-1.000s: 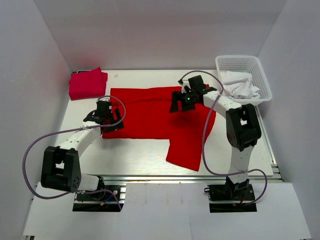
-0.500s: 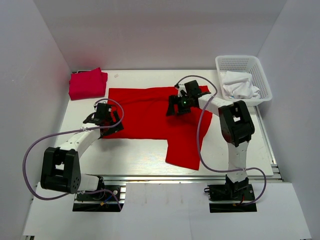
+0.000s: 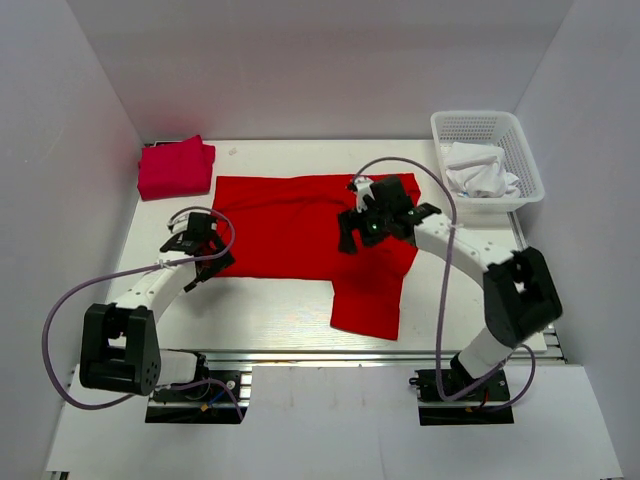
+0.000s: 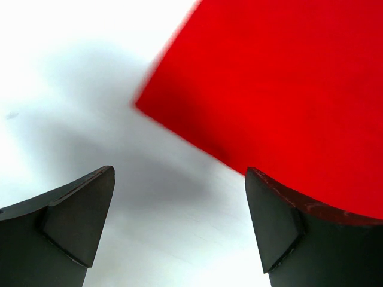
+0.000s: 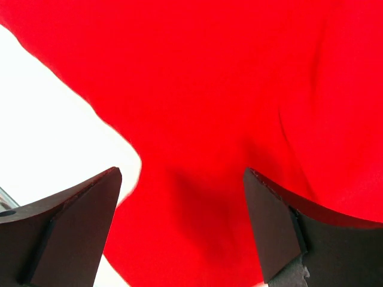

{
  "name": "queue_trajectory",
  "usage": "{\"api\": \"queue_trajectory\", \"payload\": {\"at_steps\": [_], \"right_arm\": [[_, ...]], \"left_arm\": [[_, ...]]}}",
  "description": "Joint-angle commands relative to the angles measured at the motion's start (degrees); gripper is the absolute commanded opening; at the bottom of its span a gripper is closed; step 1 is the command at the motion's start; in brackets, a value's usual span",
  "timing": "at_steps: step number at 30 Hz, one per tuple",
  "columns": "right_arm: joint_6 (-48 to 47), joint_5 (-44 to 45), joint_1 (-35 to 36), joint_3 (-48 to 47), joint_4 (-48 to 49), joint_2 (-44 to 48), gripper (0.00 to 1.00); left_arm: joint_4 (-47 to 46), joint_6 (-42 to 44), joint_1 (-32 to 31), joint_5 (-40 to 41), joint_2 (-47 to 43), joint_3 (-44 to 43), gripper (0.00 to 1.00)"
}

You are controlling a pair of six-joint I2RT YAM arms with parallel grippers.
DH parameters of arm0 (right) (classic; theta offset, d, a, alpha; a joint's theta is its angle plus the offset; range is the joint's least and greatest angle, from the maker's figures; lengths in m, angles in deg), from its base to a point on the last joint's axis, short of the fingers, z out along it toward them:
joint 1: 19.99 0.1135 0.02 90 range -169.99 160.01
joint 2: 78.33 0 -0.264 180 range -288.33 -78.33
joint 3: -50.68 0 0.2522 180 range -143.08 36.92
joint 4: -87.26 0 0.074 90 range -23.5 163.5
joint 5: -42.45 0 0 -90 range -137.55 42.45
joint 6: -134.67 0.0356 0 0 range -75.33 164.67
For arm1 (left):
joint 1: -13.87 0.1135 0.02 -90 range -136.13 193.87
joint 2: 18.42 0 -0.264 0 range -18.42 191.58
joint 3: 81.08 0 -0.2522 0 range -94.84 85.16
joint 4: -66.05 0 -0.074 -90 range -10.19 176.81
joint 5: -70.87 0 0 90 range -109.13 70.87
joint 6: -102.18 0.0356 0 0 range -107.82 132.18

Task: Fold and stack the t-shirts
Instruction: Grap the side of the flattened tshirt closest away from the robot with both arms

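The t-shirt's front edge needs to be folded over toward the back. For that, my left gripper will next grab the red t-shirt's front corner (image 3: 219,273) (image 4: 147,103).
A bright red t-shirt (image 3: 290,225) lies spread flat on the white table, one part hanging toward the front edge. It fills the right wrist view (image 5: 239,89) and shows as a corner in the left wrist view (image 4: 281,89). A folded pinkish crimson t-shirt (image 3: 176,167) sits at the back left corner. My left gripper (image 3: 198,262) is open and empty, just off the red shirt's left front corner, over bare table (image 4: 173,227). My right gripper (image 3: 355,232) is open and empty, above the shirt's right half.
A white plastic basket (image 3: 520,150) with white cloth (image 3: 478,175) inside stands at the back right. White walls close the table on three sides. The table's front edge has a metal rail (image 3: 380,355).
My right gripper has moved forward over the red shirt, toward the front. My left gripper has drawn back off the shirt's left corner. The shirt's right side has shifted slightly inward.
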Motion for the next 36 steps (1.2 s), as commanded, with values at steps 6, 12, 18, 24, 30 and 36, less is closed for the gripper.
{"api": "queue_trajectory", "payload": {"at_steps": [6,12,18,24,30,36], "right_arm": [[4.04,16.50,4.98,12.12,-9.39,11.97,0.90],[10.47,18.73,5.34,18.81,-8.00,18.49,0.90],[12.49,18.19,5.34,22.86,-9.13,20.25,0.90],[13.90,16.71,5.25,24.09,-10.53,21.13,0.90],[13.11,16.52,7.10,25.59,-13.52,22.54,0.90],[10.38,16.61,12.63,22.42,-15.46,18.50,0.90]], "left_arm": [[-2.06,-4.01,5.15,1.80,3.69,0.36,1.00],[-7.16,-4.89,7.97,-0.04,7.21,0.88,0.98],[-10.60,-6.12,9.20,-1.80,7.83,0.88,0.84],[-11.91,-6.12,10.34,-3.11,9.41,1.40,0.55],[-13.77,-6.12,10.34,-5.32,11.87,2.73,0.00],[-13.24,-5.60,10.34,-4.79,12.40,1.67,0.00]]}}
